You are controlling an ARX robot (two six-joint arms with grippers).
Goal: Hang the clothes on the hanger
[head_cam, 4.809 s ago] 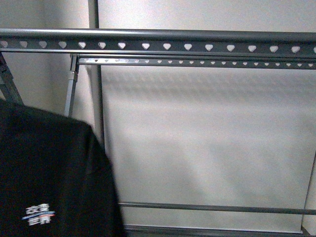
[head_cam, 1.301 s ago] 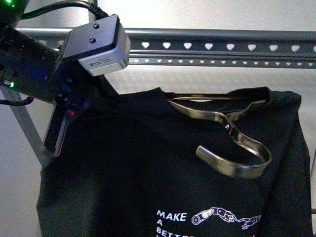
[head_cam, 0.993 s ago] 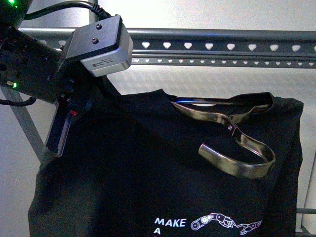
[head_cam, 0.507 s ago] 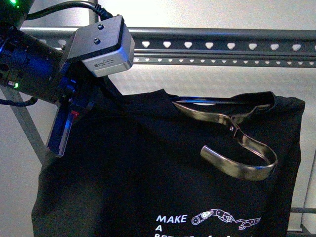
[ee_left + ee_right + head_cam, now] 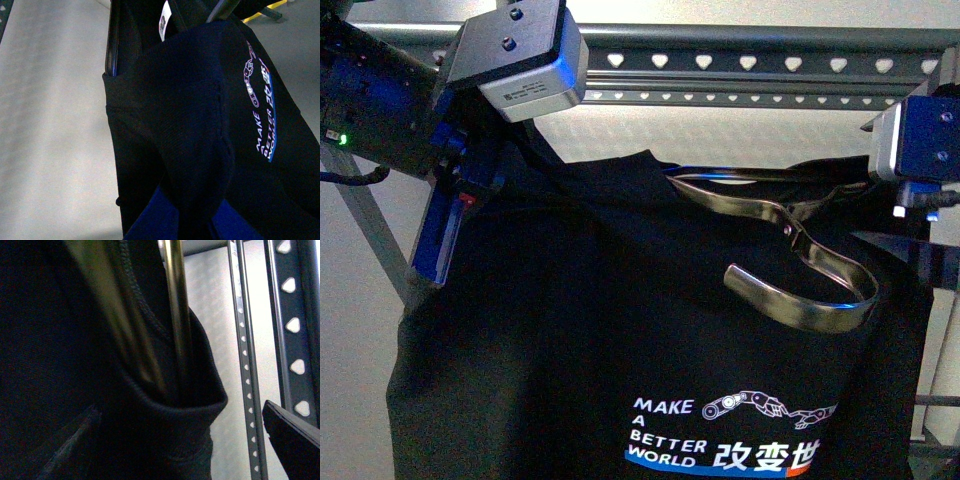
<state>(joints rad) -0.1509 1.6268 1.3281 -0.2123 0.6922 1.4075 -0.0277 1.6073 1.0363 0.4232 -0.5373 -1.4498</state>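
Next, my right gripper should grab the black T-shirt by its shoulder (image 5: pixel 861 187), together with the clothes hanger inside, to bring both to the rail.
The black T-shirt (image 5: pixel 590 330), printed "MAKE A BETTER WORLD" in white, hangs in front of the grey rack rail (image 5: pixel 770 62) with its heart-shaped holes. My left gripper (image 5: pixel 460 215) is shut on the shirt's left shoulder and holds it up below the rail. In the left wrist view its blue fingers (image 5: pixel 150 222) pinch a fold of the T-shirt (image 5: pixel 200 125). My right gripper (image 5: pixel 918 262) is open at the shirt's right shoulder. In the right wrist view one dark finger (image 5: pixel 292 437) stands clear of the T-shirt (image 5: pixel 75 390), beside the rack rail (image 5: pixel 296 325).
A brass-coloured hooked clothes hanger (image 5: pixel 800 290) sits in the collar, with its hook lying on the shirt's front. It also shows in the right wrist view (image 5: pixel 176 315). A thinner punched rail (image 5: pixel 740 98) runs behind the main one. A slanted rack leg (image 5: pixel 365 240) stands at the left.
My right arm has come into view at the shirt's right shoulder. More of the shirt's print now shows. The left arm and rail sit a little higher in the picture.
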